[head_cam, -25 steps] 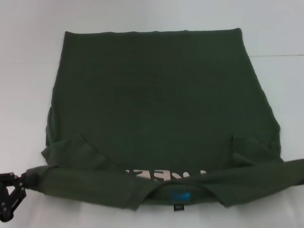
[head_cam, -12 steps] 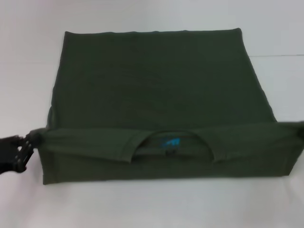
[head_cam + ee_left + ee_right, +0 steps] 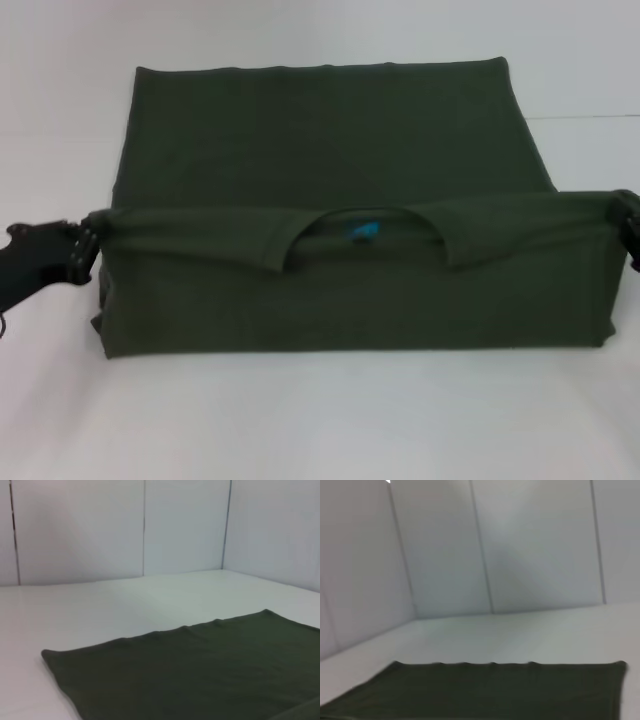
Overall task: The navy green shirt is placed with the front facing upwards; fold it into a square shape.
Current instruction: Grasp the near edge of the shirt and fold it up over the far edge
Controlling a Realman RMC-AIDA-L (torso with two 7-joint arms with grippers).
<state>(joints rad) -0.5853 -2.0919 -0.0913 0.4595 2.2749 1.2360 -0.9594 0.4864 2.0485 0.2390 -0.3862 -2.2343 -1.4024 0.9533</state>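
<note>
The shirt's collar end stays held in my left gripper for now, as it hangs short of the shirt's far hem. I should move it about 12 cm farther toward that hem first, then let go.
The dark olive-green shirt (image 3: pixel 330 140) lies on the white table, its hem at the far side. Its collar end is lifted and held taut as a hanging band (image 3: pixel 350 290) across the front, with the round collar and blue label (image 3: pixel 364 230) at its top edge. The chest letters are hidden. My left gripper (image 3: pixel 88 245) is shut on the band's left corner. My right gripper (image 3: pixel 625 212) is shut on its right corner at the frame's edge. The flat far part of the shirt shows in the left wrist view (image 3: pixel 200 670) and in the right wrist view (image 3: pixel 485 690).
The white table (image 3: pixel 300 420) extends around the shirt on all sides. White wall panels (image 3: pixel 150 525) stand behind the table in both wrist views.
Both grippers have carried the lifted collar end farther over the shirt. The sleeves and the chest letters seen a second ago are now covered by the fold.
</note>
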